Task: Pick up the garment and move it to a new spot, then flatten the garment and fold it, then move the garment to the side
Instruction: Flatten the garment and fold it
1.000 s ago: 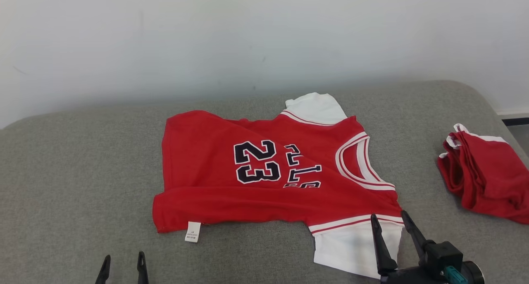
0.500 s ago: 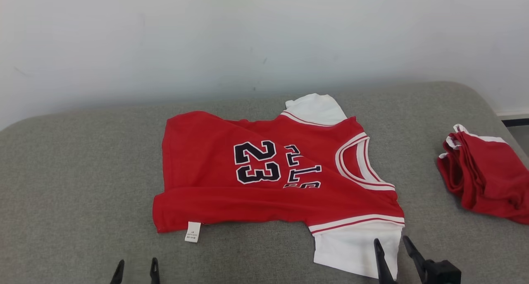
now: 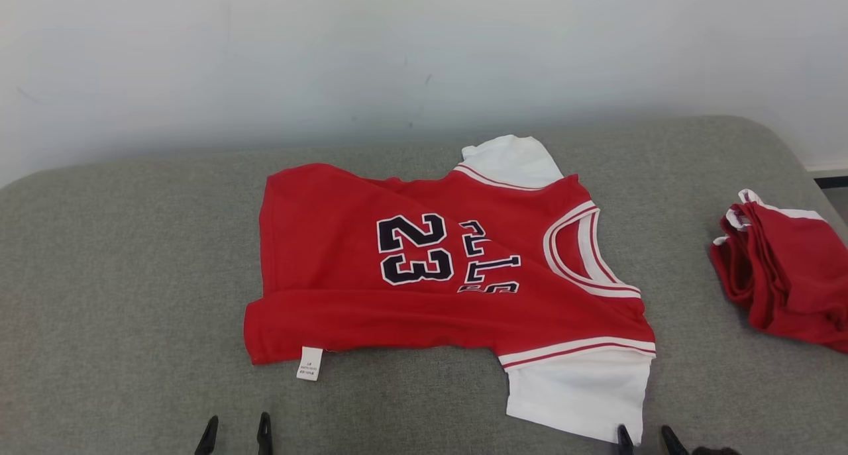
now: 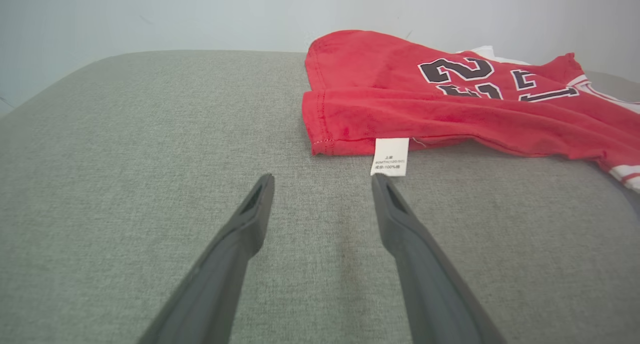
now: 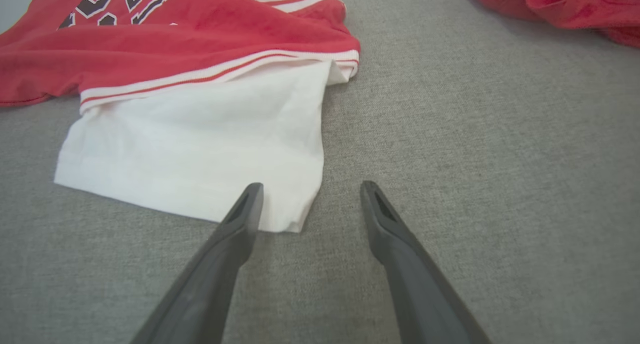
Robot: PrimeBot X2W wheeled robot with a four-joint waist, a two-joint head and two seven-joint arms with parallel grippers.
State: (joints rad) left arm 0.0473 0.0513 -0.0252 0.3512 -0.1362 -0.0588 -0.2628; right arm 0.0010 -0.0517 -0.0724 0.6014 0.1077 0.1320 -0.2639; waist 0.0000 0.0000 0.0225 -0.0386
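Note:
I will next pinch the near white sleeve with my right gripper by its outer corner (image 3: 636, 438), where the sleeve's edge lifts slightly while the rest of the sleeve (image 3: 578, 391) lies flat.
The garment (image 3: 437, 269) is a red jersey with the number 23 and white sleeves, lying spread on the grey cushion (image 3: 132, 276), neck to the right, its near long edge folded over. A white label (image 3: 309, 363) hangs from the folded edge. My left gripper (image 3: 236, 428) stands open just short of that label (image 4: 390, 156), its jaws empty (image 4: 320, 181). The right gripper (image 3: 644, 434) is open at the bottom edge beside the near white sleeve (image 3: 576, 395). In the right wrist view its left fingertip (image 5: 250, 194) overlaps that sleeve's corner (image 5: 200, 143), nothing pinched.
A second red garment (image 3: 785, 276) lies bunched at the cushion's right edge, also at the top right of the right wrist view (image 5: 555, 3). A pale wall (image 3: 397, 57) rises behind the cushion. Bare grey fabric spreads left of the jersey.
Both grippers have moved down; the right one came down to the white sleeve's corner. The head camera shifted slightly. The jersey lies as before.

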